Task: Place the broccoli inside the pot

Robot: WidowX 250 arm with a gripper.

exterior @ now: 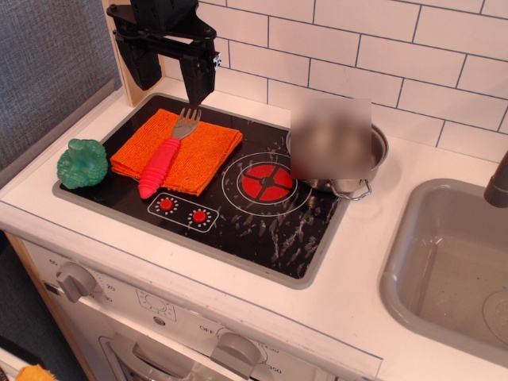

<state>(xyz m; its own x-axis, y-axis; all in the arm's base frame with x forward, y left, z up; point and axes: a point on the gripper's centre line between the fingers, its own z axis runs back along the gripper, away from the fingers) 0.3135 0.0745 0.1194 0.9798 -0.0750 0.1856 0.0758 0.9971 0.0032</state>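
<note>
I need to put the broccoli inside the pot, so next my gripper should grab it by its upturned green stem [82,163].
The green knobbly broccoli [82,163] sits at the left edge of the black stovetop [262,230]. The shiny steel pot [378,151] stands at the stovetop's back right corner; a blurred patch hides most of it, leaving the right rim and a front loop handle showing. My black gripper [171,75] hangs open and empty above the stovetop's back left, up and to the right of the broccoli and far left of the pot.
An orange cloth [198,151] lies on the stovetop's left with a fork with a red handle [163,163] on it. A grey sink basin [452,262] is at the right, a dark faucet [498,182] above it. The tiled wall is behind.
</note>
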